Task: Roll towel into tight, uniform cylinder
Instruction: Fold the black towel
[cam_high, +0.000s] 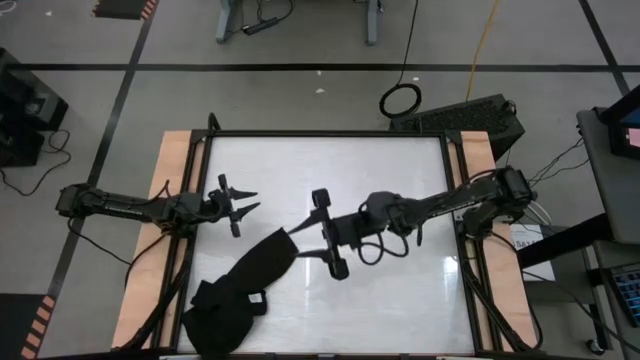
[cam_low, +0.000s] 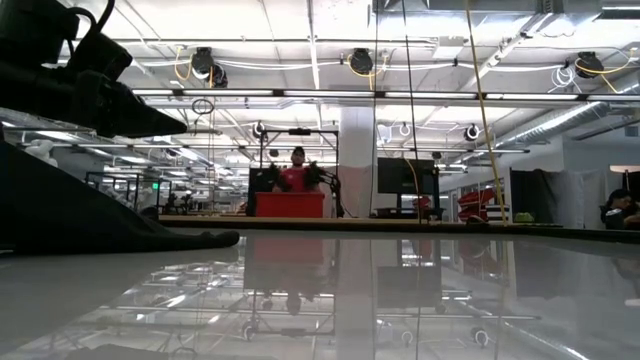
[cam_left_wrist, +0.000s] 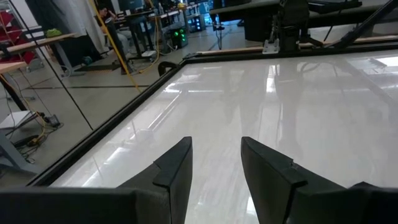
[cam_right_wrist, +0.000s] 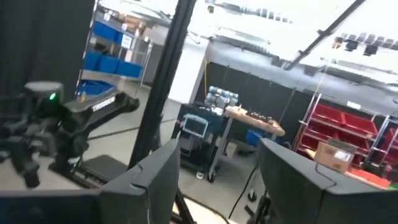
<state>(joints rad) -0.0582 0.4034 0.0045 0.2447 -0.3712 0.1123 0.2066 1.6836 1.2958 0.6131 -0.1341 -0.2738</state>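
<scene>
My right gripper is to take hold of the crumpled black towel next by its narrow end (cam_high: 280, 251), so that it can draw the towel out for rolling.
The black towel (cam_high: 236, 292) lies crumpled on the near left part of the white table, with one narrow end (cam_high: 282, 248) reaching toward the table's middle. In the low view the towel (cam_low: 100, 228) is a dark heap at the left. My right gripper (cam_high: 301, 240) hangs open by that narrow end, tipped slightly upward. In its own wrist view the right gripper (cam_right_wrist: 219, 155) has only the room between its fingers. My left gripper (cam_high: 255, 200) waits open at the left side, beyond the towel's far side. Only bare tabletop lies ahead of the left gripper (cam_left_wrist: 216, 149).
A black frame (cam_high: 320, 133) borders the tabletop, with wooden boards (cam_high: 172, 170) along both sides. Bare white surface (cam_high: 400, 300) spreads over the far half and the near right. The towel's near end sits at the table's near edge.
</scene>
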